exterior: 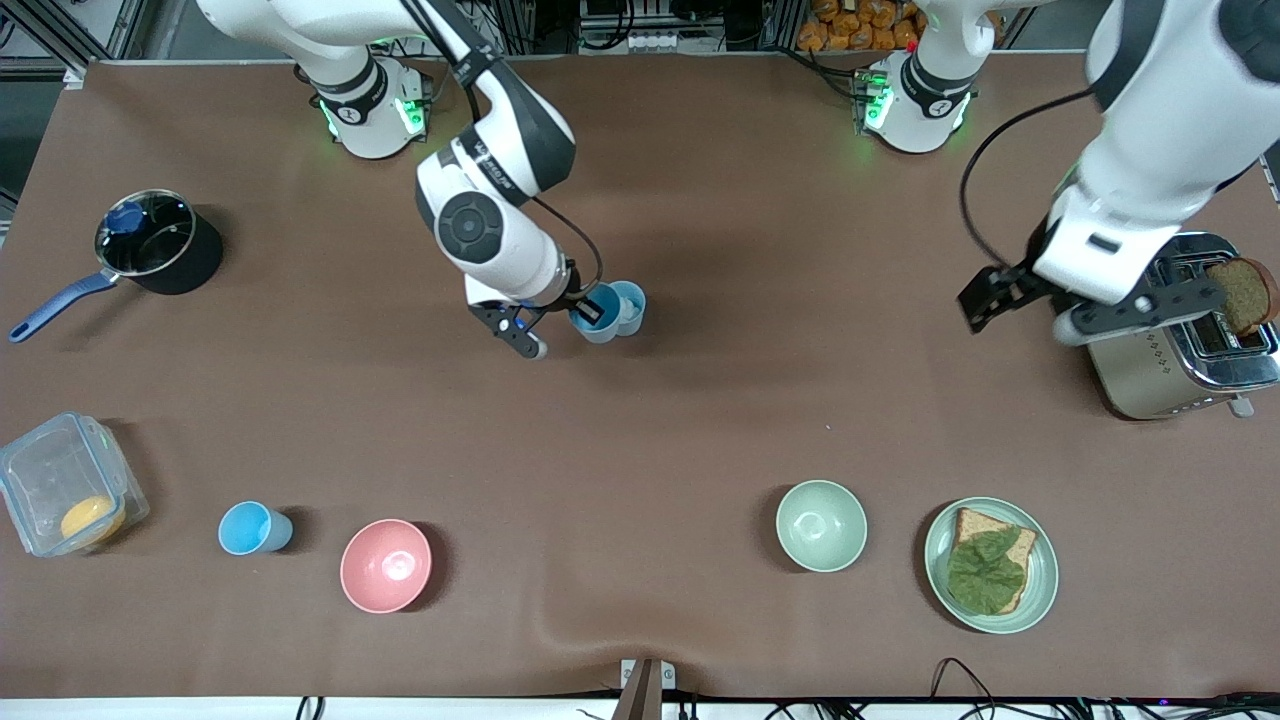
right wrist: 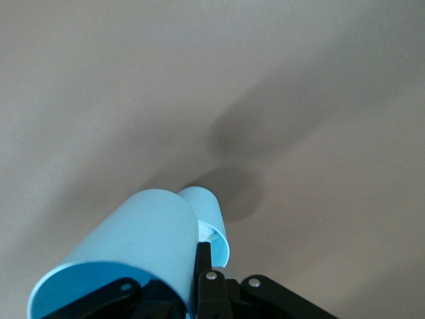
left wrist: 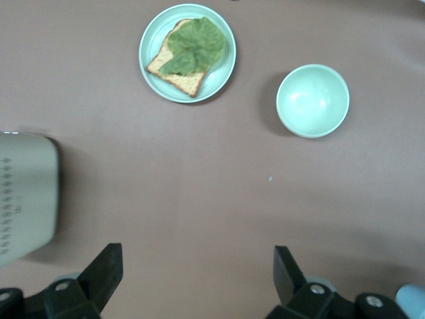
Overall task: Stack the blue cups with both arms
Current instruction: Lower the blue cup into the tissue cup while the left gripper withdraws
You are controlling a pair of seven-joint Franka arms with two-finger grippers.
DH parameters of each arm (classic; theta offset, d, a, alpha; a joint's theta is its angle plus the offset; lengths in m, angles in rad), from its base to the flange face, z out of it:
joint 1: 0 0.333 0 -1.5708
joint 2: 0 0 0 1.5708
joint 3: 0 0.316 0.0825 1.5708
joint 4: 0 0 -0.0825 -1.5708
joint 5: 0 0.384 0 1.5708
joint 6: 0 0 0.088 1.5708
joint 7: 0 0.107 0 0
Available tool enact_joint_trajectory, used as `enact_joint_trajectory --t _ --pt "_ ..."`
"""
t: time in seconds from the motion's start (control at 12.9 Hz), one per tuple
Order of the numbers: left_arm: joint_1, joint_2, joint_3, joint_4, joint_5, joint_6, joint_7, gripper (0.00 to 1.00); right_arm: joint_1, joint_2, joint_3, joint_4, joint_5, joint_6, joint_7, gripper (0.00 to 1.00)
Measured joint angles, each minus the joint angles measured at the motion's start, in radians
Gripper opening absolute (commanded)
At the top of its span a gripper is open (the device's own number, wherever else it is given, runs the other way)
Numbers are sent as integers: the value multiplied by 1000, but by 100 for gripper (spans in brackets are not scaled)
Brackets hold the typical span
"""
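Observation:
I should move the held cup about 5 cm across, toward the second cup, and about 4 cm down so that it sits inside the second cup before my right gripper releases it, because the held blue cup's base (exterior: 600, 337) hangs outside the second cup's rim (exterior: 631, 294).
My right gripper (exterior: 588, 312) is shut on the rim of a blue cup (exterior: 597, 322), one finger inside it and one outside. In the right wrist view this cup (right wrist: 126, 249) fills the space at my gripper (right wrist: 174, 282). A second blue cup (exterior: 630, 305) stands right beside it at mid-table and also shows in the right wrist view (right wrist: 211, 216). A third blue cup (exterior: 254, 527) stands near the front edge, beside the pink bowl (exterior: 386, 565). My left gripper (exterior: 988, 298) is open and empty over bare table beside the toaster; its fingers (left wrist: 105, 274) stand wide apart.
A toaster (exterior: 1185, 335) with bread stands at the left arm's end. A pale green bowl (exterior: 821, 525) and a plate with toast and lettuce (exterior: 990, 565) sit near the front. A pot (exterior: 150, 245) and a clear container (exterior: 65, 485) are at the right arm's end.

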Motion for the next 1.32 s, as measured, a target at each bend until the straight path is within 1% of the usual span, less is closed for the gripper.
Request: enact_joint_trajectory --t 0.15,0.39,0.54,0.7,0.77,1.32 --pt "17 -9 -2 43 -5 -70 43 100 23 4 0 0 0 0 49 0" --pt "21 -20 25 74 -21 -108 134 100 46 12 0 -1 0 3 106 0" --pt "3 -27 83 79 -26 -115 181 100 49 15 0 -5 0 4 111 0" --pt "-40 -31 172 81 -36 -124 233 100 49 16 -1 -10 0 4 112 0" --pt "-46 -32 194 81 -45 -126 251 100 49 16 -1 -13 0 5 113 0" --pt "-61 -33 200 87 -50 -135 257 100 74 21 -1 -21 0 5 141 0"
